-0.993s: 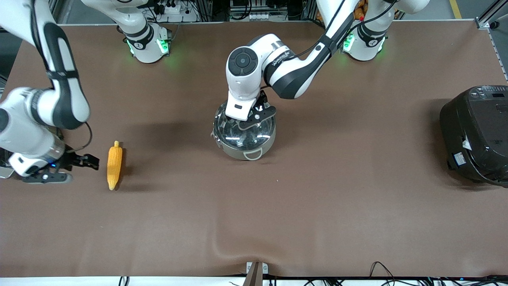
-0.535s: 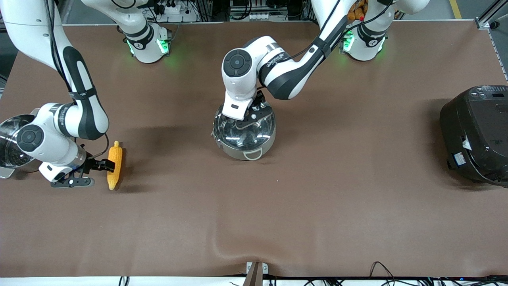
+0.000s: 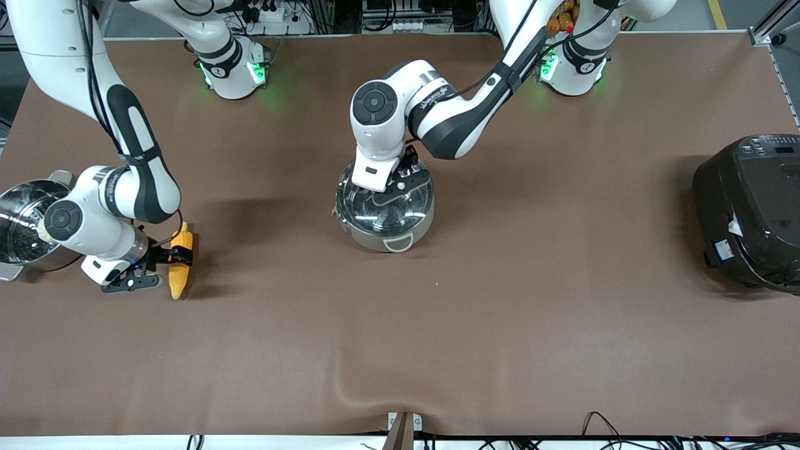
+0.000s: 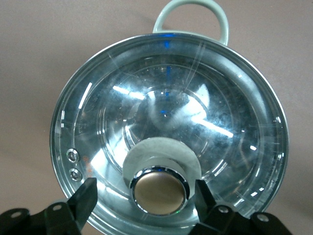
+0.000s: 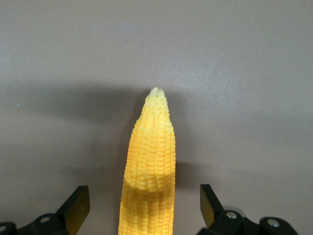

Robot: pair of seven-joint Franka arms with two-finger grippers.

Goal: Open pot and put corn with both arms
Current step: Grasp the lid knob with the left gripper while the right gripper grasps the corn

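Observation:
The long corn thins toward its pale tip [image 5: 156, 96], so the robot's right gripper should next grab the corn around its middle [image 5: 147, 210] to keep it level.
The steel pot [image 3: 369, 237] stands mid-table with its glass lid [image 3: 390, 215] on. My left gripper [image 3: 395, 191] is over the lid. In the left wrist view its fingers [image 4: 87, 195] flank the tan knob [image 4: 160, 192] with a gap on each side, so the left gripper [image 4: 145, 196] is open. The yellow corn [image 3: 179, 278] lies on the cloth toward the right arm's end of the table. My right gripper [image 3: 177, 255] is open and straddles the cob's middle. In the right wrist view the corn [image 5: 150, 166] lies between the right gripper [image 5: 145, 204] fingers, touching neither.
A big black rice cooker [image 3: 750, 212] sits at the left arm's end of the table. A steel steamer pot [image 3: 22, 219] stands at the right arm's end, beside the right arm's wrist. The brown cloth has a wrinkle [image 3: 369, 387] near the front edge.
The right arm swung in toward the corn, and its open fingers now straddle the cob. The left gripper's fingers have drawn closer around the lid knob.

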